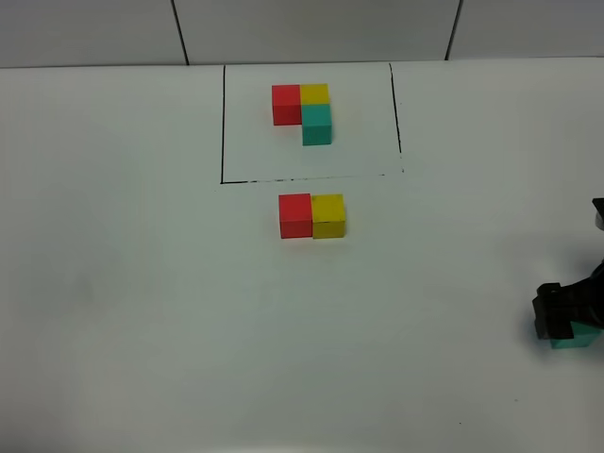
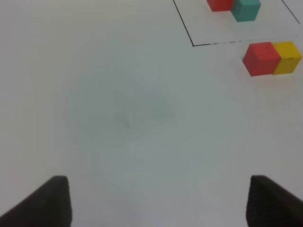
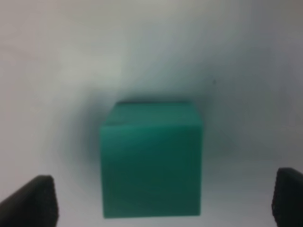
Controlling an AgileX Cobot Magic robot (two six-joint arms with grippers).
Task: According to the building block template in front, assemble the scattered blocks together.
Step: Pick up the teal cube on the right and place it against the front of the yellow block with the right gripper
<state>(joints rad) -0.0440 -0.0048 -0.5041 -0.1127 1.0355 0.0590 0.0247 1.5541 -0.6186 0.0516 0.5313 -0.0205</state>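
My right gripper is to set the loose teal cube against the loose yellow cube [image 1: 328, 215], so next it needs to grab the teal cube by its opposite sides.
The building block template [image 1: 304, 110] is an L of red, yellow and teal cubes inside a thin black outline [image 1: 223, 123] at the back. In front of it, a loose red cube [image 1: 295, 215] and a yellow cube [image 1: 328, 215] sit touching, side by side. The loose teal cube [image 1: 578, 341] rests on the table at the far right. My right gripper [image 1: 566, 326] is low over it and open; in the right wrist view the teal cube [image 3: 151, 161] sits between the fingers with a gap on each side. My left gripper [image 2: 158, 203] is open over bare table, with nothing between its fingers.
The white table [image 1: 142, 283] ends at a grey wall [image 1: 311, 28] behind the template. The teal cube lies close to the right border of the exterior high view. In the left wrist view the red cube [image 2: 260, 58] and yellow cube [image 2: 287, 56] lie far ahead.
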